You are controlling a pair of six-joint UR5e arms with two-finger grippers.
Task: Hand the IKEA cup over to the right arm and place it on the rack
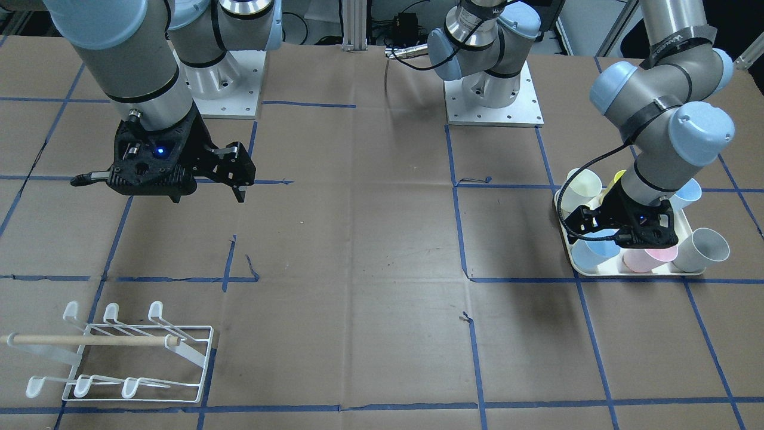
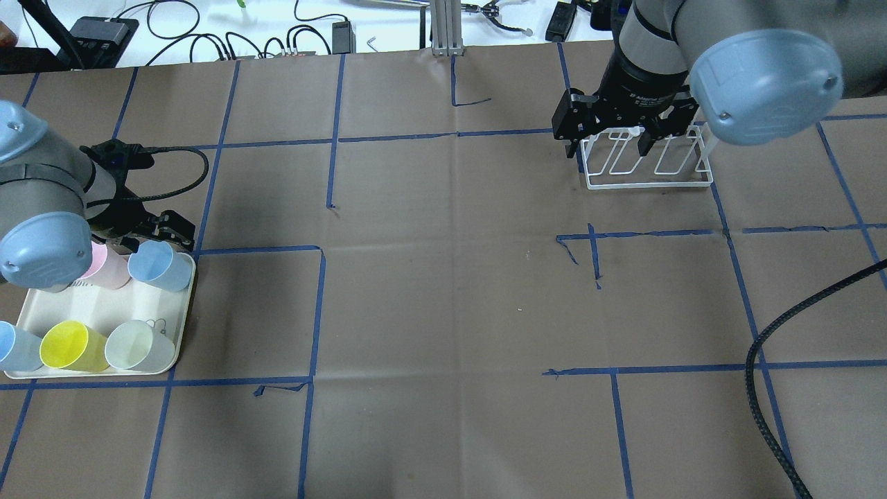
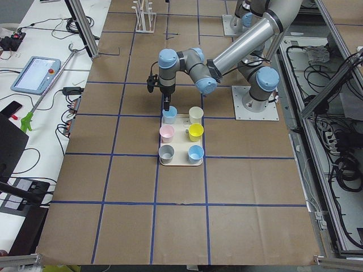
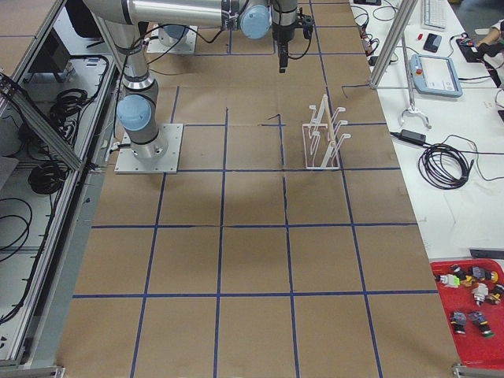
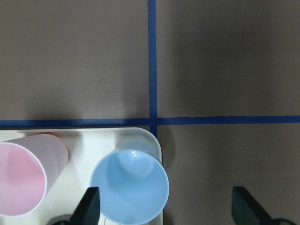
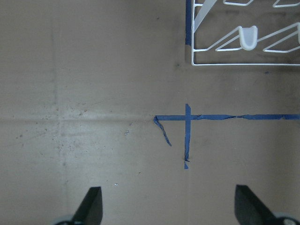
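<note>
I should grab the light-blue cup (image 5: 129, 187) by its rim (image 5: 164, 187) with my left gripper next, to pass it to my right arm.
A light-blue IKEA cup (image 5: 129, 187) stands upright at the corner of the cream tray (image 5: 89, 140), beside a pink cup (image 5: 21, 180). My left gripper (image 5: 168, 208) hovers open just above it, one fingertip over the cup's rim and the other over bare table. From above, that blue cup (image 2: 161, 265) sits at the tray's far right corner. The right arm's gripper (image 6: 168, 206) is open and empty over bare table. It hangs near the white wire rack (image 6: 243, 42), which holds nothing. The same rack (image 1: 137, 358) shows in the front view with its wooden dowel.
Yellow (image 2: 66, 344), pale (image 2: 138, 346) and another blue cup (image 2: 14, 346) stand in the tray's near row. A thick black cable (image 2: 762, 374) crosses the near right of the table. Both arm bases (image 1: 492, 89) are bolted along the robot's side.
</note>
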